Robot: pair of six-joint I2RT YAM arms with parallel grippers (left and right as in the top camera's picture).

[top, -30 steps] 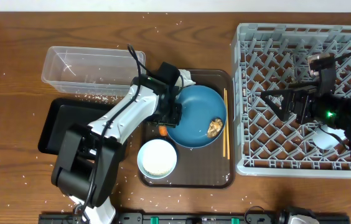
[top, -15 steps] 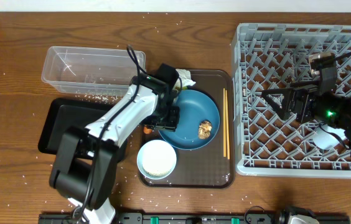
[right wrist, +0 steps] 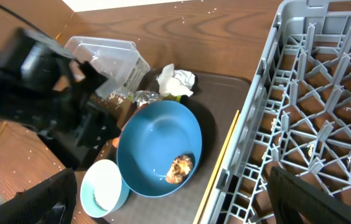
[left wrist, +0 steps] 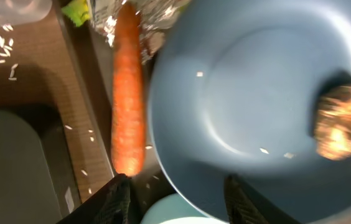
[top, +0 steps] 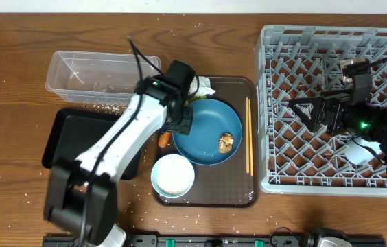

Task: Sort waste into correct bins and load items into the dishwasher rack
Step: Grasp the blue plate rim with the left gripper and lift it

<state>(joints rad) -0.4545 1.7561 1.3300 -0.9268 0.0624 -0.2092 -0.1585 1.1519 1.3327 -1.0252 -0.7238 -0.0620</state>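
Note:
In the left wrist view, the open fingers of my left gripper are still above the plate's rim on either side. It is too early to close, so the gripper moves lower first.
The blue plate [top: 207, 123] lies on the brown serving tray with the brown food lump [top: 226, 142] on it. My left gripper [top: 180, 125] is open, its fingers raised above the plate's left rim [left wrist: 256, 106]; nothing is gripped. The orange carrot piece [left wrist: 127, 93] lies just left of the plate, with the foil ball [left wrist: 144, 12] and yellow-green wrapper [left wrist: 76, 11] beyond it. The white bowl [top: 173, 175] holds rice. The chopsticks [top: 248, 134] lie right of the plate and the tissue [top: 200, 87] behind it. My right gripper [top: 305, 110] is open and empty above the grey rack [top: 276, 175].
The clear tub [top: 101, 75] stands at the back left, with the black tray [top: 77, 134] in front of it. The brown serving tray [top: 210, 195] sits between them and the rack. A small cup [top: 358, 151] lies in the rack. Rice grains are scattered over the table.
The plate has slid left and lies flatter, the lump with it. My left gripper has shifted a little up and left at the rim. The right arm has not moved.

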